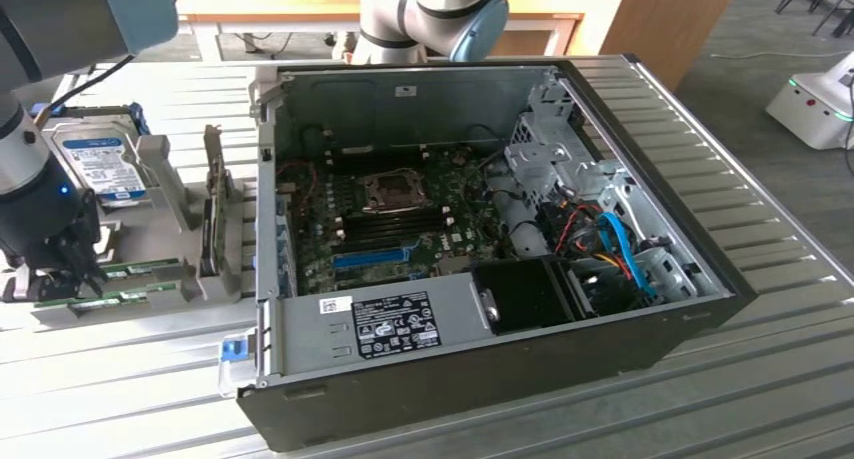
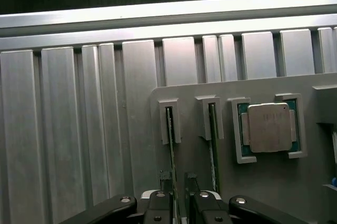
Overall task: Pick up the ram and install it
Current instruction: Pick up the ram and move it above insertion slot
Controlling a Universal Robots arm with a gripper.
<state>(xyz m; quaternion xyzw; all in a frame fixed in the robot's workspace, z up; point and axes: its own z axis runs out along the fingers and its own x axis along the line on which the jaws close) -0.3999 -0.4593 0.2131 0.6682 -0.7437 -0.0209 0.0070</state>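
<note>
The gripper grabs the ram (image 2: 170,140) by the middle of its upper long edge (image 2: 175,181) next, to install it in the motherboard's black memory slots.
The ram (image 2: 170,140) stands on edge in a slot of a grey holder (image 2: 253,182), seen as a thin green strip. My gripper (image 2: 177,179) is open, one finger on each side of that stick, with a small gap showing on one side. A second green stick (image 2: 212,129) stands in the neighbouring slot. In the exterior view my gripper (image 1: 60,279) is low over the holder (image 1: 134,314) at the exterior view's left, beside the open computer case (image 1: 494,229).
A processor chip (image 2: 269,128) lies in a pocket of the holder next to the sticks. A silver hard drive (image 1: 100,164) with a blue label stands behind the holder. The motherboard's black memory slots (image 1: 400,219) lie inside the case, on a ribbed metal table (image 1: 747,379).
</note>
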